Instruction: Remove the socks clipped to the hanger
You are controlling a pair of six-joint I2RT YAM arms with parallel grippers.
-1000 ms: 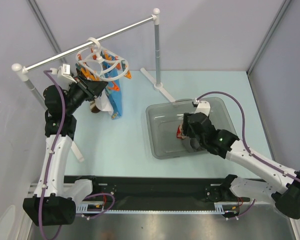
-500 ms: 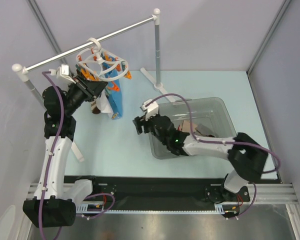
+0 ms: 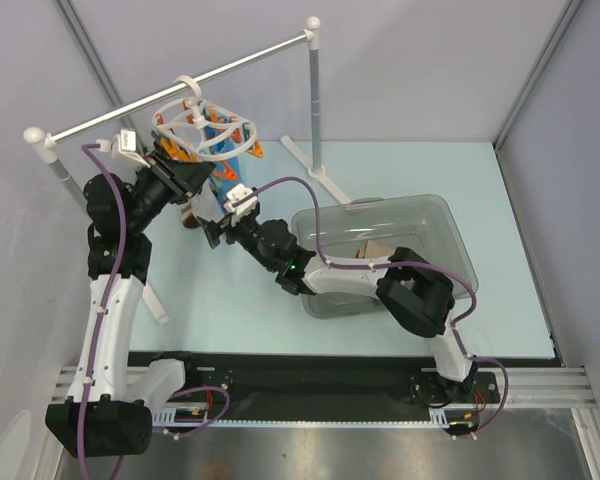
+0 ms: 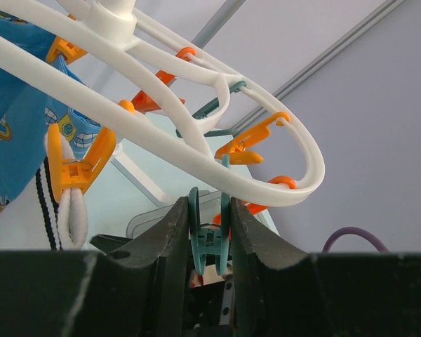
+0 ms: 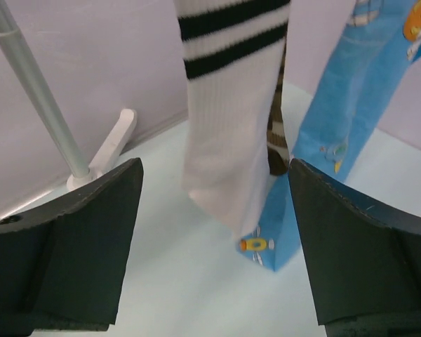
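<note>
My right gripper should next grab the hanging end of the white sock below the black stripes, so the clipped top of the sock stays free to be removed.
The white ring hanger (image 3: 202, 128) hangs by its hook from the rail, with orange and teal-blue clips. My left gripper (image 3: 183, 176) is at its underside, and its fingers (image 4: 175, 239) are shut on a teal-blue clip (image 4: 209, 242). An orange clip (image 4: 74, 172) holds a white sock top (image 4: 71, 217). My right gripper (image 5: 214, 232) is open and empty, just in front of a hanging white sock with black stripes (image 5: 231, 119). A brown sock (image 5: 276, 133) hangs behind it. In the top view the right gripper (image 3: 214, 232) is under the hanger.
A bright blue printed cloth (image 5: 344, 105) hangs to the right of the socks. The rail's post (image 5: 35, 98) and foot stand at the left. A clear bin (image 3: 435, 215) on the table's right side holds a beige-pink sock (image 3: 375, 250).
My right arm has swung left out of the bin, across the table, to the socks under the hanger. The left arm has stayed on its clip.
</note>
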